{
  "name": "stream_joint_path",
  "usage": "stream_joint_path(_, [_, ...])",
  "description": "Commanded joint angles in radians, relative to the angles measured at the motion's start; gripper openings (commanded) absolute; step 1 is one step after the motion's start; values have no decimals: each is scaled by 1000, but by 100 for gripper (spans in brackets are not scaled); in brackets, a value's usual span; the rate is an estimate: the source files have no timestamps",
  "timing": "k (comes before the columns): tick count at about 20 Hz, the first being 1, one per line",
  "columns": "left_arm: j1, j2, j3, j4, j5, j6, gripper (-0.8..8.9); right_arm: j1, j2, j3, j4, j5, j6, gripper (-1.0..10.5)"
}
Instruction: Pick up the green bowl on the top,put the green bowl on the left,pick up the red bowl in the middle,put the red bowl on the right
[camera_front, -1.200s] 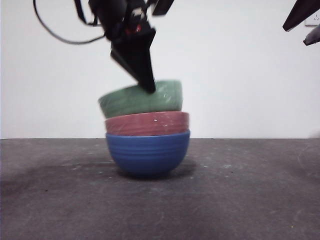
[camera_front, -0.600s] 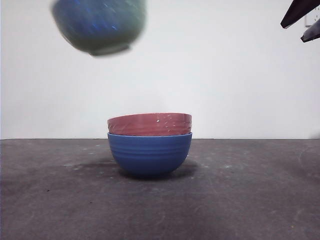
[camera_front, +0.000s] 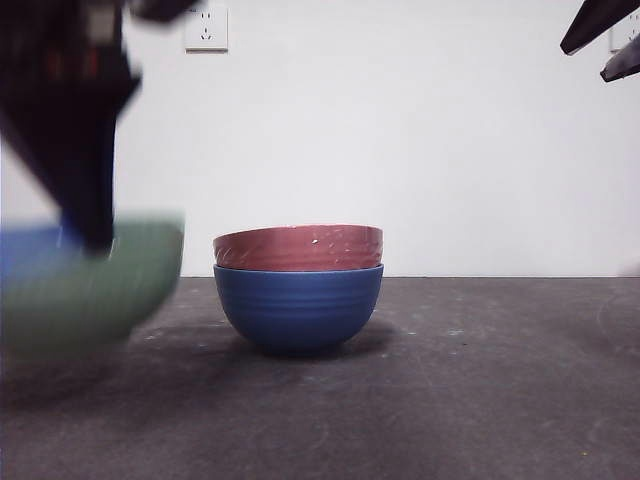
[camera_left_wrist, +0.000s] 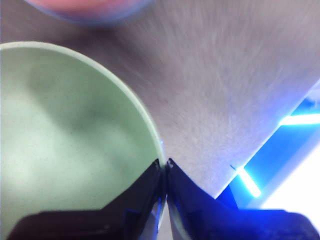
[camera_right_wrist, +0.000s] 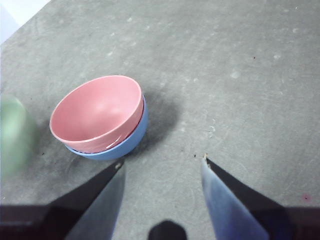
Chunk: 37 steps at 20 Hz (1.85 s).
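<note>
The blue bowl fits closely around the red bowl's lower part, so my right gripper will next take the red bowl by its raised rim (camera_front: 335, 227) (camera_right_wrist: 129, 122).
My left gripper (camera_front: 90, 235) is shut on the rim of the green bowl (camera_front: 85, 285) and holds it low at the left of the front view, blurred by motion. In the left wrist view the jaws pinch the green bowl's wall (camera_left_wrist: 75, 135), one inside and one outside. The red bowl (camera_front: 298, 247) sits nested in the blue bowl (camera_front: 298, 308) at the table's middle. My right gripper (camera_right_wrist: 161, 167) is open and empty, high above the table at the right, with the red bowl (camera_right_wrist: 95, 112) and blue bowl (camera_right_wrist: 131, 140) below it.
The dark grey table (camera_front: 480, 380) stretches to the right of the stack. A white wall with a socket (camera_front: 206, 28) stands behind. The right arm's black tips (camera_front: 605, 30) show at the top right corner.
The left gripper lifted the green bowl off the stack, carried it up and left, and has now brought it down low at the left. The red and blue bowls stay stacked.
</note>
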Motion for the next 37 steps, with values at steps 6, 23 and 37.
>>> stream_joint_path(6, [-8, 27, -89, 121, 26, -10, -8, 26, 8, 5, 32, -1, 5, 251])
stream_joint_path(23, [-10, -58, -79, 127, 76, -130, 377, 289, 268, 315, -101, 3, -66, 290])
stream_joint_path(37, [200, -481, 250, -319, -129, -185, 377, 615, 897, 678, -319, 241, -338, 284])
